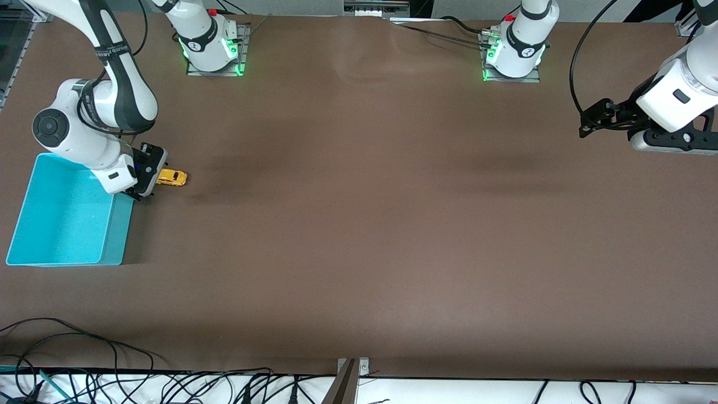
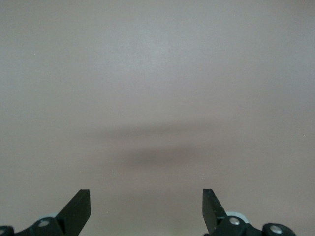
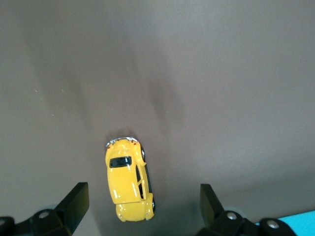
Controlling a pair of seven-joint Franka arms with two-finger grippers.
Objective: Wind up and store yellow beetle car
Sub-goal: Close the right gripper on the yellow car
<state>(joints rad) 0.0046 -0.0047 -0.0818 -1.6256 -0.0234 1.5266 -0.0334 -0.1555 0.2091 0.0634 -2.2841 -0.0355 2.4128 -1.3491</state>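
Observation:
I will grab the yellow beetle car [image 1: 171, 178] by the sides of its body with my right gripper next, to wind it up and store it.
The yellow beetle car [image 1: 171, 178] stands on its wheels on the brown table, beside the teal bin [image 1: 33, 247]. My right gripper [image 1: 149, 180] hangs low over the table at the car's end nearest the bin. In the right wrist view the car [image 3: 129, 180] lies between the spread fingers [image 3: 74, 202], touching neither; the right gripper [image 3: 142, 205] is open. My left gripper [image 1: 587, 125] waits in the air over the left arm's end of the table. In the left wrist view the left gripper [image 2: 146, 206] is open and empty, over bare table.
The teal bin is open-topped and empty, at the right arm's end of the table; a corner of it shows in the right wrist view [image 3: 301, 219]. Cables [image 1: 84, 387] lie along the table's edge nearest the front camera.

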